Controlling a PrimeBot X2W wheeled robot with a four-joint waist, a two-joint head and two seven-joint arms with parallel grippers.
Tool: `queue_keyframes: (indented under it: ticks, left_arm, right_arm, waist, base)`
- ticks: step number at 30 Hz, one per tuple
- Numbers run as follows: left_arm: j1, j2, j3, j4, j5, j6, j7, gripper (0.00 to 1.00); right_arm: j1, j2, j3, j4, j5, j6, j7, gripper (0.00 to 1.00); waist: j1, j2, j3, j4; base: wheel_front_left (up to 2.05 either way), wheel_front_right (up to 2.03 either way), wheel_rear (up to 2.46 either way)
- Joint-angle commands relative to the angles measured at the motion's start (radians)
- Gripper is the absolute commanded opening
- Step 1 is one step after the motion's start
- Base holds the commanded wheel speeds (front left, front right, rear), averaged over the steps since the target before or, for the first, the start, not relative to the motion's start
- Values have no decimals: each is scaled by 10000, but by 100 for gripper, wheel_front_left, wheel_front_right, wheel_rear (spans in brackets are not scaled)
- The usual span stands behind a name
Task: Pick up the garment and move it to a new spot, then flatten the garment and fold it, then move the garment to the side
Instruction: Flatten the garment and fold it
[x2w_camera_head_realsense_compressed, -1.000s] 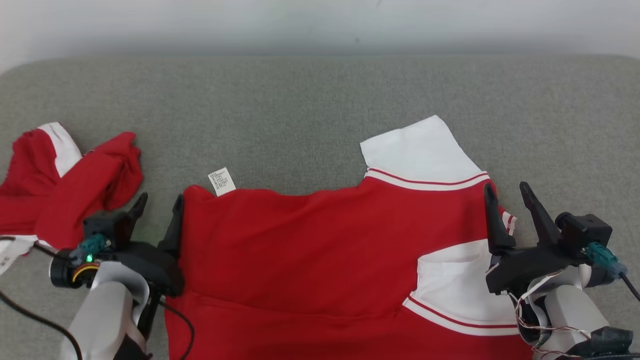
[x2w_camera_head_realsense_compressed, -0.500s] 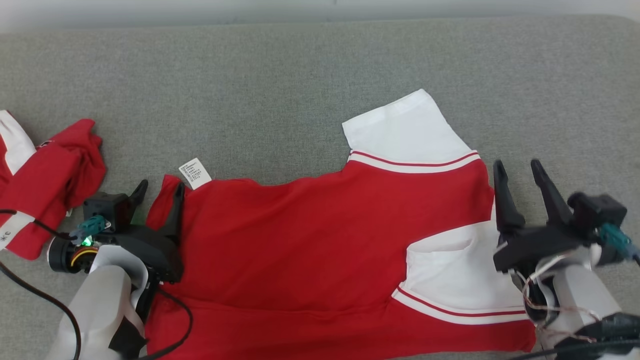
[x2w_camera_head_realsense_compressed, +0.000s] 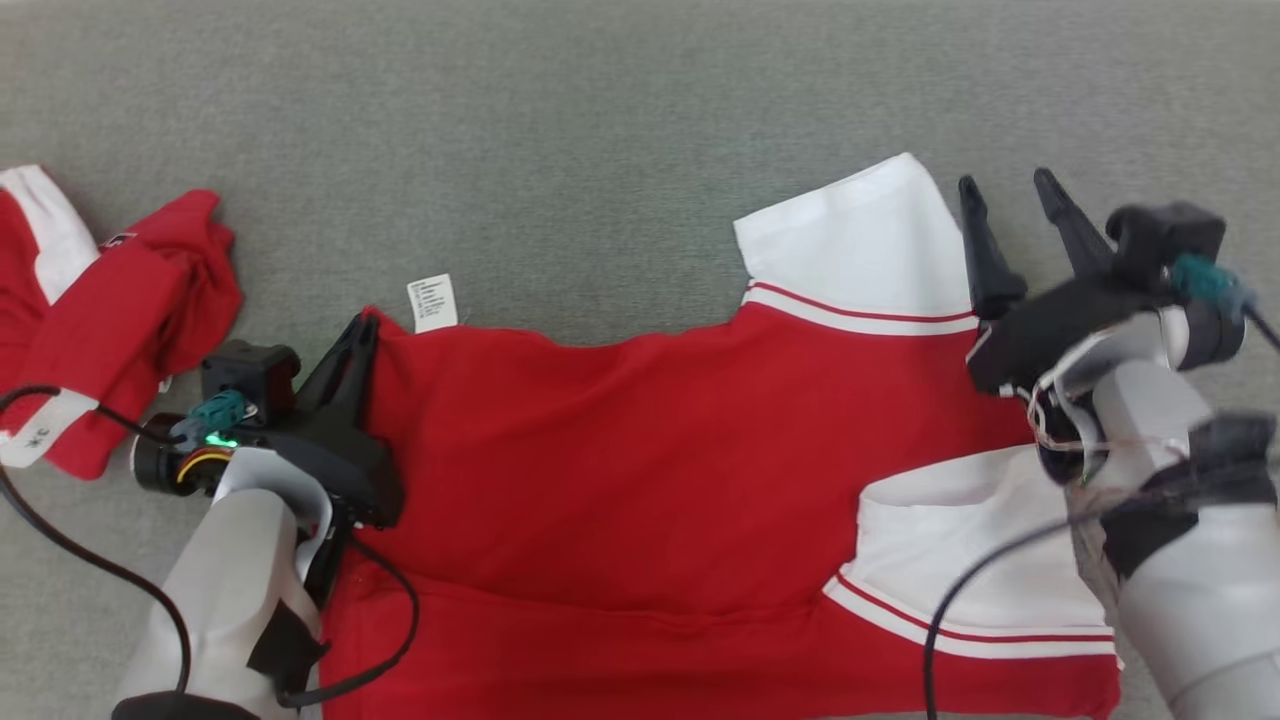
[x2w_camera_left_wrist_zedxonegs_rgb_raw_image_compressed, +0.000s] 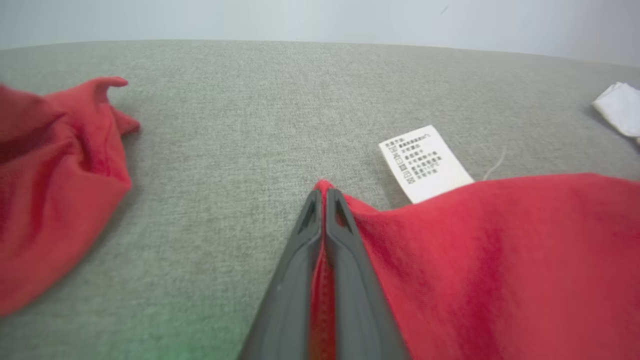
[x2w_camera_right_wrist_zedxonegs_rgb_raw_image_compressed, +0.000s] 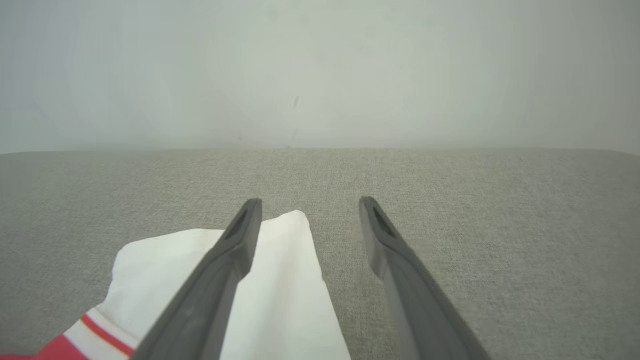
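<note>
The white sleeve (x2w_camera_head_realsense_compressed: 854, 246) lies flat and slack on the grey surface. So the right gripper grabs the garment by the sleeve's outer corner (x2w_camera_head_realsense_compressed: 908, 163) next.
A red garment (x2w_camera_head_realsense_compressed: 650, 470) with white sleeves lies spread on the grey surface. Its white care label (x2w_camera_head_realsense_compressed: 433, 302) sticks out at the far left corner. My left gripper (x2w_camera_head_realsense_compressed: 358, 335) is shut on that corner's red hem (x2w_camera_left_wrist_zedxonegs_rgb_raw_image_compressed: 325, 187), the cloth pinched between the fingers (x2w_camera_left_wrist_zedxonegs_rgb_raw_image_compressed: 300, 260). My right gripper (x2w_camera_head_realsense_compressed: 1005, 195) stands open above the outer edge of the far white sleeve (x2w_camera_head_realsense_compressed: 860, 245), with nothing between its fingers (x2w_camera_right_wrist_zedxonegs_rgb_raw_image_compressed: 235, 250). In the right wrist view the sleeve (x2w_camera_right_wrist_zedxonegs_rgb_raw_image_compressed: 280, 300) lies under the left finger.
A second red and white garment (x2w_camera_head_realsense_compressed: 110, 310) lies crumpled at the left, close to my left wrist, and shows as a red heap (x2w_camera_left_wrist_zedxonegs_rgb_raw_image_compressed: 55, 190) in the left wrist view. Bare grey surface (x2w_camera_head_realsense_compressed: 560, 140) stretches beyond both garments to a pale wall (x2w_camera_right_wrist_zedxonegs_rgb_raw_image_compressed: 320, 75).
My left gripper has shut on the garment's far left corner. My right arm has moved forward from beside the near sleeve to the far sleeve. The head camera has tilted down.
</note>
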Motion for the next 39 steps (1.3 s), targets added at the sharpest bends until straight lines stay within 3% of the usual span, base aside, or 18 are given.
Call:
queue_keyframes:
  ticks: [1,7,16,18,19,20,22,23,25,35,36,37,39]
  left_arm:
    - [19,-59,-58,-70,-114,9,10,0]
    - [195,-204,-150,-647,-177,9,2,0]
    - [341,-343,-483,-1065,-270,9,2,0]
    - [372,-345,-534,-1116,-311,8,2,0]
    - [382,-351,-562,-1125,-330,8,2,0]
    - [394,-359,-587,-1136,-359,8,2,0]
    - [416,-373,-639,-1140,-404,8,2,0]
    - [419,-381,-661,-1142,-433,8,2,0]
    - [427,-387,-694,-1142,-450,8,2,0]
    - [588,-286,-482,-1195,-391,8,3,0]
    - [609,-286,-479,-1184,-386,8,3,0]
    - [608,-287,-480,-1171,-381,8,3,0]
    - [577,-295,-497,-1180,-374,8,3,0]
  right_arm:
    - [-322,-14,168,334,198,-11,152,100]
    - [-1536,-105,696,1914,910,-11,883,100]
    - [-2765,61,1186,3854,952,-11,1610,100]
    - [-2966,121,1209,4210,930,-11,1663,90]
    - [-3044,136,1167,4356,980,-11,1617,79]
    - [-3098,139,1182,4500,955,-11,1568,49]
    - [-3187,156,1205,4716,944,-11,1509,36]
    - [-3215,133,1251,4803,888,-11,1471,20]
    - [-3232,146,1259,4951,944,-11,1372,0]
    - [-2968,237,1307,5120,1269,-11,706,0]
    - [-2956,194,1352,5138,1282,-11,733,1]
    - [-2968,159,1377,5158,1322,-11,760,14]
    - [-3008,135,1402,5191,1387,-11,771,11]
  waist:
    - [-1,-1,131,220]
    - [-1,-1,241,656]
    - [-1,-1,462,984]
    - [-1,-1,491,1016]
    - [-1,-1,496,1036]
    - [-1,-1,491,1061]
    - [-1,-1,464,1101]
    - [-1,-1,452,1113]
    - [-1,-1,422,1118]
    - [-1,-1,98,928]
    - [-1,-1,70,924]
    - [-1,-1,69,927]
    - [-1,-1,110,958]
  base:
    - [0,0,0]
    - [0,0,0]
    - [0,0,0]
    - [0,0,0]
    - [0,0,0]
    - [0,0,0]
    - [0,0,0]
    - [0,0,0]
    - [0,0,0]
    - [0,0,0]
    - [0,0,0]
    - [0,0,0]
    - [0,0,0]
